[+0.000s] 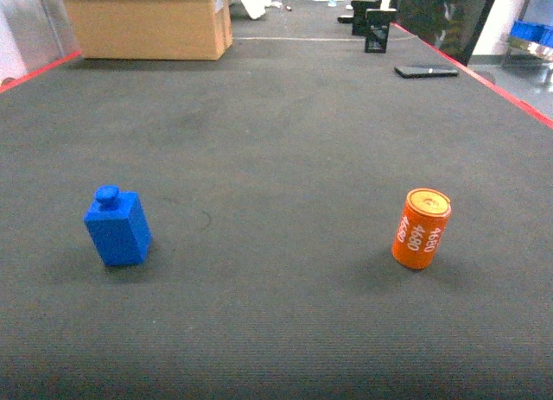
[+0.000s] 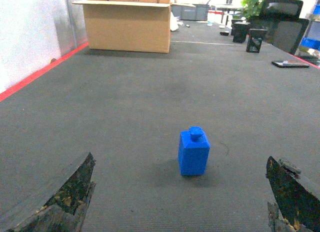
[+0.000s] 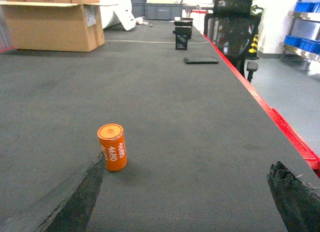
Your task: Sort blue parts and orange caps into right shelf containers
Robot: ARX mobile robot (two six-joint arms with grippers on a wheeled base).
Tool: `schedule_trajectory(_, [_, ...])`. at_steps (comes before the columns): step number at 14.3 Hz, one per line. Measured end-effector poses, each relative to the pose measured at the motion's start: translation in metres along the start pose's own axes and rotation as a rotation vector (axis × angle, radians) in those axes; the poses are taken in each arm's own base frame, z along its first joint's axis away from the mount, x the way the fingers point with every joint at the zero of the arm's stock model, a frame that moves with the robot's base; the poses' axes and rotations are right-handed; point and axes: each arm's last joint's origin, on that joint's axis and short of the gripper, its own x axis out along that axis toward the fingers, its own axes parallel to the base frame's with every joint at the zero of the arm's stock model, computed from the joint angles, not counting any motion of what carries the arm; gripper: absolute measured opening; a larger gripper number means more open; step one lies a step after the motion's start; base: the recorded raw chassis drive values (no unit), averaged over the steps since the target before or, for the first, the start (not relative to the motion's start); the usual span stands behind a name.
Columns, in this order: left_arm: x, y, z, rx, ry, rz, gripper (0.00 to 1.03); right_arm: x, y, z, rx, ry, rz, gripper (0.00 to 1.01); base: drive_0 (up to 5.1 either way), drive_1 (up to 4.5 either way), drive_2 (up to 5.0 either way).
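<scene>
The left gripper needs to sort the blue part into the blue part's shelf container, so it will next grab the blue part by its square body (image 1: 120,231).
A blue part (image 1: 118,227), a block with a round knob on top, stands on the dark mat at the left. In the left wrist view the blue part (image 2: 194,153) stands ahead of my left gripper (image 2: 180,159), which is open with nothing in it. An orange battery cell (image 1: 421,228), a cylinder printed 4680, stands at the right. The right wrist view has the orange battery cell (image 3: 112,147) just beyond the left finger of my open, empty right gripper (image 3: 188,159). Blue containers (image 3: 304,42) sit on a shelf far right. Neither gripper shows in the head view.
A big cardboard box (image 1: 147,20) stands at the far left of the table. Black boxes (image 1: 378,28) and a flat black device (image 1: 425,70) lie far right. A red edge strip (image 1: 510,93) marks the table's right side, with an office chair (image 3: 232,21) beyond it.
</scene>
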Motion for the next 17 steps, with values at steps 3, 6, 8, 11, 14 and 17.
schedule_trajectory(3, [0.0000, 0.0000, 0.0000, 0.000, 0.000, 0.000, 0.98, 0.0000, 0.0000, 0.0000, 0.000, 0.000, 0.000, 0.98, 0.0, 0.00, 0.0])
schedule_trajectory(6, [0.0000, 0.0000, 0.0000, 0.000, 0.000, 0.000, 0.98, 0.0000, 0.0000, 0.0000, 0.000, 0.000, 0.000, 0.98, 0.0, 0.00, 0.0])
schedule_trajectory(8, [0.0000, 0.0000, 0.0000, 0.000, 0.000, 0.000, 0.98, 0.0000, 0.0000, 0.0000, 0.000, 0.000, 0.000, 0.98, 0.0, 0.00, 0.0])
schedule_trajectory(11, [0.0000, 0.0000, 0.0000, 0.000, 0.000, 0.000, 0.98, 0.0000, 0.0000, 0.0000, 0.000, 0.000, 0.000, 0.98, 0.0, 0.00, 0.0])
schedule_trajectory(14, [0.0000, 0.0000, 0.0000, 0.000, 0.000, 0.000, 0.98, 0.0000, 0.0000, 0.0000, 0.000, 0.000, 0.000, 0.98, 0.0, 0.00, 0.0])
schedule_trajectory(17, [0.0000, 0.0000, 0.0000, 0.000, 0.000, 0.000, 0.98, 0.0000, 0.0000, 0.0000, 0.000, 0.000, 0.000, 0.98, 0.0, 0.00, 0.0])
